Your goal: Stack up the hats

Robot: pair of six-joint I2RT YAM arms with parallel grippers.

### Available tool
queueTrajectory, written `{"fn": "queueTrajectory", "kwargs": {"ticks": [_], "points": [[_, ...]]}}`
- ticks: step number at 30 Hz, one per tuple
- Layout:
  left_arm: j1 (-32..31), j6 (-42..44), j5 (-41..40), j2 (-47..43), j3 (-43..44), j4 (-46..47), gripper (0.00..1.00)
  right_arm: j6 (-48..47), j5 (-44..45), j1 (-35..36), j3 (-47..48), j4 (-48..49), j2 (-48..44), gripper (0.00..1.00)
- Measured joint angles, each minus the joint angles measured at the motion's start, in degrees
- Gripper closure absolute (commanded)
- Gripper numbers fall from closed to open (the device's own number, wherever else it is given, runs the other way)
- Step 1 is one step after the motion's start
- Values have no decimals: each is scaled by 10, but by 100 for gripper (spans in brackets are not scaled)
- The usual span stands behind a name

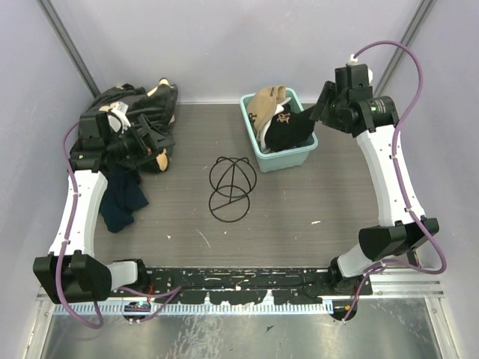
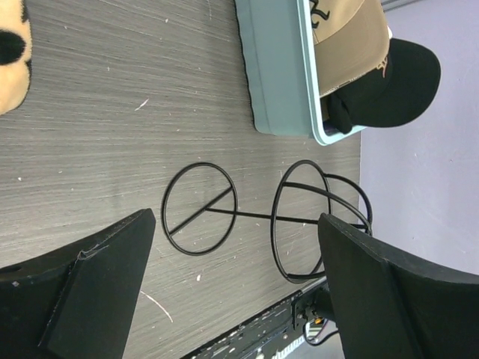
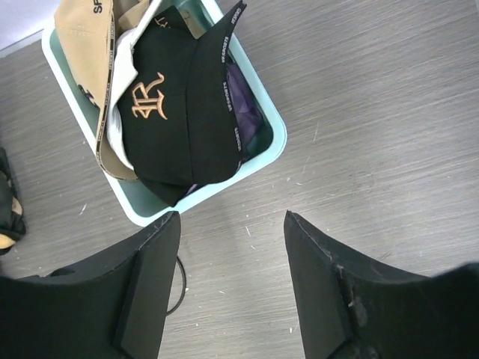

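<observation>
The black cap [image 3: 172,112] needs to be grabbed by its brim with my right gripper next, so the cap's top stays free and open to stack on the hat stand.
The hats lie piled in a teal bin [image 1: 258,149] at the back of the table. On top, a black cap [image 3: 172,112] with an orange logo hangs its brim over the rim. Beside it lies a tan cap [image 3: 82,45]. A white cap [image 3: 123,112] and a purple one [image 3: 243,97] peek out underneath. My right gripper [image 3: 232,221] hovers open just off the bin's right side [image 1: 320,103], nothing between its fingers. At the far left, my left gripper [image 1: 157,140] stands wide open over the clothes and faces the bin [image 2: 273,67], holding nothing.
A black wire hat stand [image 1: 232,187] sits on the table centre, also seen between the left fingers [image 2: 202,209]. A heap of black flowered fabric [image 1: 138,101] and dark navy clothing [image 1: 123,202] lies at the left. Grey walls close off the back and sides.
</observation>
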Motion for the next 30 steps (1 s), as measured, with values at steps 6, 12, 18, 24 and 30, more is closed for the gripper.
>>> {"fn": "queueTrajectory", "kwargs": {"ticks": [6,12,18,24,30], "points": [[-3,4,4,0,0,0,2,-21,-77,-59,-7,37,27,38],[-3,15,10,3,0,-4,2,-31,-125,-82,-7,90,91,40],[-3,26,13,6,7,-9,2,-32,-153,-85,8,123,157,66],[-3,36,12,15,19,-15,2,-27,-191,-86,38,140,202,99],[-3,39,13,28,21,-16,2,-28,-203,-83,75,129,204,99]]}}
